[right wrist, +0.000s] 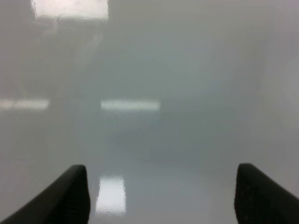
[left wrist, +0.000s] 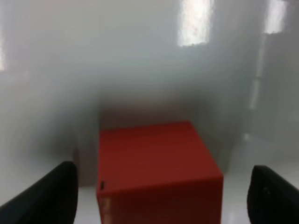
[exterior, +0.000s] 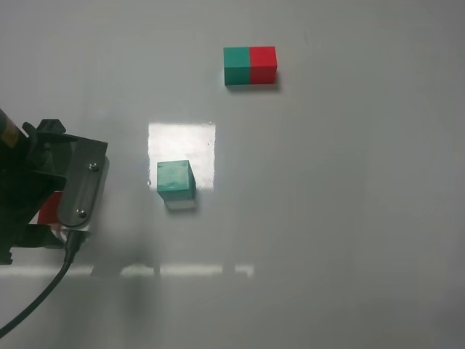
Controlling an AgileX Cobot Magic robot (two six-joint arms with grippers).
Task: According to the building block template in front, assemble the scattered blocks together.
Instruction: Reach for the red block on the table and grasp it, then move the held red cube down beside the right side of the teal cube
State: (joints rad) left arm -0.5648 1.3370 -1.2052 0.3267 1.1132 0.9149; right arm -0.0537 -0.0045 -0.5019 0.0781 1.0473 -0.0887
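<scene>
My left gripper's fingers are on either side of the red cube in the left wrist view, so my left gripper needs to close on the cube.
The building block template (exterior: pixel 251 65), a teal-green and red joined bar, lies at the far middle of the table. A loose teal-green cube (exterior: pixel 176 179) sits left of centre. The red cube (left wrist: pixel 156 170) stands between the fingers of my left gripper (left wrist: pixel 161 198), which is open, with a gap showing on each side of the cube. In the exterior high view the left arm (exterior: pixel 65 189) covers the cube except for a red sliver (exterior: pixel 49 211). My right gripper (right wrist: pixel 166 198) is open over bare table with nothing between its fingers; the exterior high view does not show it.
The table (exterior: pixel 349 218) is white and glossy, with bright light reflections near the teal-green cube and along the front. A black cable (exterior: pixel 36 298) trails from the left arm toward the front left corner.
</scene>
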